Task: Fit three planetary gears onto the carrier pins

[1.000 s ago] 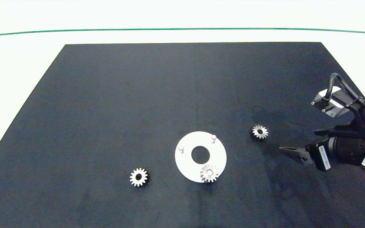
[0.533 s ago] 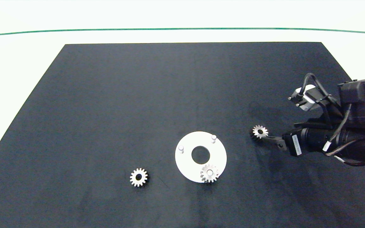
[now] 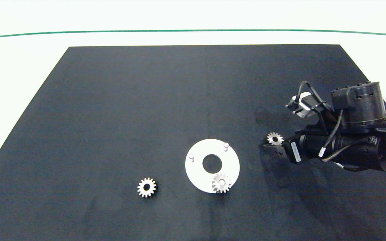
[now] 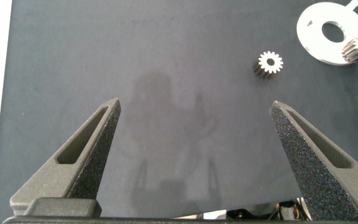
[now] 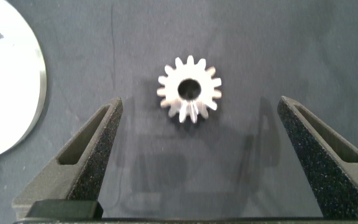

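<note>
The second gear's center hole (image 3: 275, 139) has to stay free to slide onto a bare carrier pin, so the robot's right gripper needs to grab the second gear by its toothed rim.
The white disc (image 3: 198, 170) lies on the black mat with two bare carrier pins (image 3: 226, 145) (image 3: 191, 156). One planetary gear (image 3: 221, 182) sits on the disc's near pin. A second gear (image 3: 146, 187) lies loose on the mat, left of the disc. The third gear (image 3: 275, 138) lies flat to the disc's right. My right gripper (image 3: 269, 143) hangs over it, open, with the gear (image 5: 189, 89) between the two fingers and touching neither. My left gripper (image 4: 195, 104) is open with nothing in it and does not show in the head view.
The black mat (image 3: 146, 100) covers most of the white table, and its back half is bare. A green line (image 3: 112, 32) runs along the far side. The disc's edge (image 5: 11, 93) shows beside the right gripper's finger.
My right arm has swung in from the right edge toward the gear right of the disc, and its fingers now stand on either side of it. The gears and disc have not moved.
</note>
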You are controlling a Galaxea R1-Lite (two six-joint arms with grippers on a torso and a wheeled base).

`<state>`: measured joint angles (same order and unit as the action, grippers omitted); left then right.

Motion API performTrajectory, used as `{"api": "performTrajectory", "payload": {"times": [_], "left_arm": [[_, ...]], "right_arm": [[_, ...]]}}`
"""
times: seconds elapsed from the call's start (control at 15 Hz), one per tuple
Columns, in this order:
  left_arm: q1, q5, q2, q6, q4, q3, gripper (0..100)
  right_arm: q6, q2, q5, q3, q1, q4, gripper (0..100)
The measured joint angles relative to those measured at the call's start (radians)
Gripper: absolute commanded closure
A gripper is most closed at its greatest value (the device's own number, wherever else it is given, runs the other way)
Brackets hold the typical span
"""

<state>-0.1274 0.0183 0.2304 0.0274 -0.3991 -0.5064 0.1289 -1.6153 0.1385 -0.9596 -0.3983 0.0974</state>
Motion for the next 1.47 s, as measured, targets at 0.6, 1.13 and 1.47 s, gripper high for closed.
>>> {"api": "performTrajectory", "payload": {"times": [0.6,1.13,1.47], "left_arm": [[0.0,0.0,0.0,0.0,0.0,-0.001,0],[0.0,0.0,-0.003,0.0,0.0,-0.001,0],[-0.001,0.0,-0.003,0.0,-0.001,-0.001,0]], "right_arm": [[0.0,-0.047,0.0,-0.022,-0.001,0.002,10],[-0.016,-0.082,-0.001,-0.039,-0.001,0.003,27],[-0.016,-0.102,0.0,-0.046,-0.001,0.023,36]]}}
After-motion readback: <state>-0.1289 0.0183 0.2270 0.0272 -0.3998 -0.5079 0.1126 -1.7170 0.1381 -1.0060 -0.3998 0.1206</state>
